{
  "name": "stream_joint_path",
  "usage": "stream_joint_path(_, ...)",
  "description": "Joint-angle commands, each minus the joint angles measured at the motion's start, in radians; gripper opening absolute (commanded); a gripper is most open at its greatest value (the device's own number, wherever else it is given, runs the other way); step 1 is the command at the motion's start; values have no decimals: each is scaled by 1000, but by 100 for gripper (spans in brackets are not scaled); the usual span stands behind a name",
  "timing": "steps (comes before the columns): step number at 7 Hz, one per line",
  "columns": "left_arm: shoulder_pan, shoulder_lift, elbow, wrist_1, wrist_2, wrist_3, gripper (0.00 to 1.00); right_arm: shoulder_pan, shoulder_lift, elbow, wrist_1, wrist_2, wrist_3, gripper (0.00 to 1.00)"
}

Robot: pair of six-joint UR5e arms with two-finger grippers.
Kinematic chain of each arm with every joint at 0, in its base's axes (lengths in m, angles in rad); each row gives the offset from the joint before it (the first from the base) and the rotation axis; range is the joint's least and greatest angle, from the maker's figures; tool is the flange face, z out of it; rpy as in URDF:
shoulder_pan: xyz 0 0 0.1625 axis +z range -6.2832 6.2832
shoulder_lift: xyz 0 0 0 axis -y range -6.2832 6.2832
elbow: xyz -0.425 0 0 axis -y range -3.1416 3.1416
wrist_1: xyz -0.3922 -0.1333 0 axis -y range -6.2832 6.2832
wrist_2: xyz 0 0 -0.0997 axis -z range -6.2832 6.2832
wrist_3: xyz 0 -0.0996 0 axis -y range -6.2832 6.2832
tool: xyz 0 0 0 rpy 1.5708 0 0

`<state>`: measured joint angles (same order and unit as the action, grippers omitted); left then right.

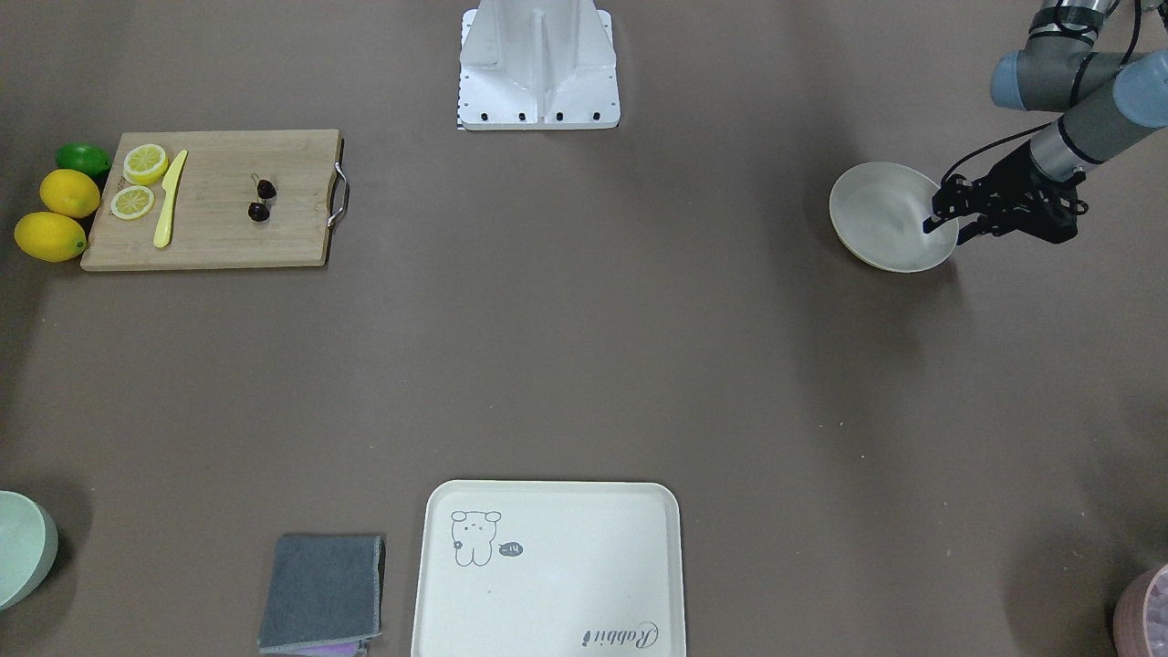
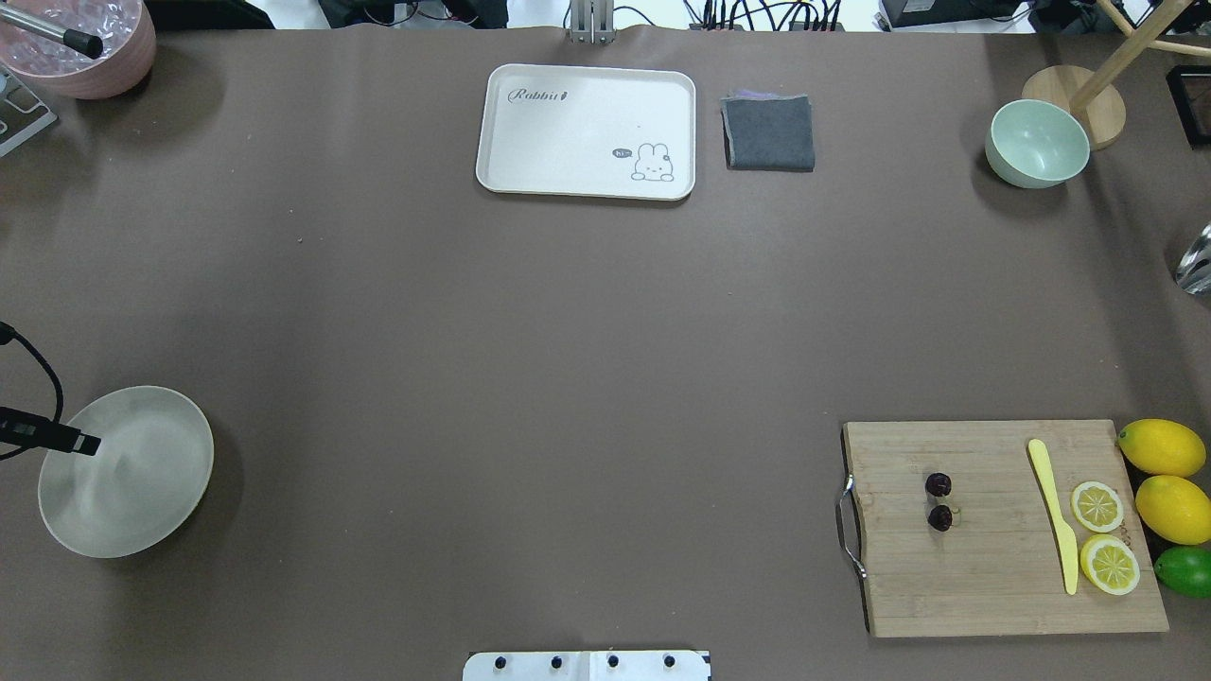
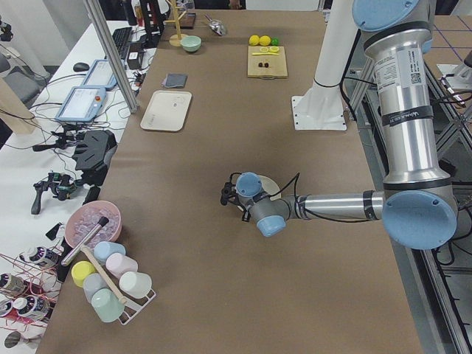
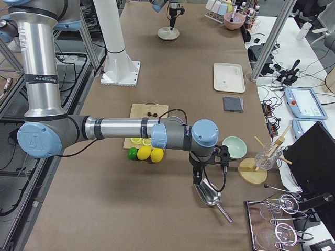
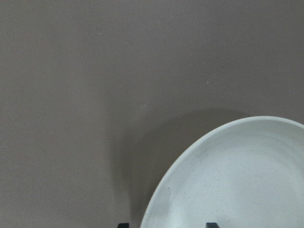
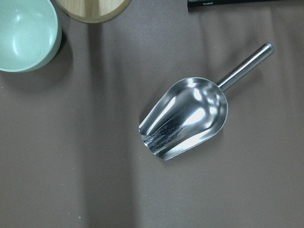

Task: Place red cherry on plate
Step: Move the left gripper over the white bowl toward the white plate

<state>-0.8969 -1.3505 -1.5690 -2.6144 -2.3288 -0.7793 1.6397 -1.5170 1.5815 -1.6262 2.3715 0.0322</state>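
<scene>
The plate should be held by its rim, so my left gripper will take hold of it there next. Then I will bring the plate within reach of the red cherry.
The red cherry, a pair of tiny dark fruits joined by stems, lies on the wooden cutting board at the near right; it also shows as the cherry. The round cream plate sits at the near left of the table, far from the cherry. My left gripper is open at the plate, one finger over the dish and one outside its rim. The left wrist view shows both fingertips apart with the plate's rim between them. My right gripper hangs open over a metal scoop.
On the board lie a yellow knife and lemon slices; two lemons and a lime sit beside it. At the far side are a rabbit tray, a grey cloth, a green bowl and a pink bowl.
</scene>
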Motion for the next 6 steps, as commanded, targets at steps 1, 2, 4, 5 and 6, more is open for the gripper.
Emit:
stream_joint_path(1, 1, 14, 4, -26, -3, 0, 0, 8, -11, 5, 0, 0, 0, 100)
stream_joint_path(2, 0, 27, 9, -62, -6, -2, 0, 11, -12, 5, 0, 0, 0, 100)
stream_joint_path(4, -10, 33, 4, -87, -23, -11, 0, 20, -18, 5, 0, 2, -2, 100)
stream_joint_path(5, -26, 22, 0, -87, -123, -17, 0, 28, -20, 6, 0, 2, -2, 100)
stream_joint_path(6, -92, -10, -3, -72, -177, -21, 0, 32, -20, 6, 0, 2, -2, 100)
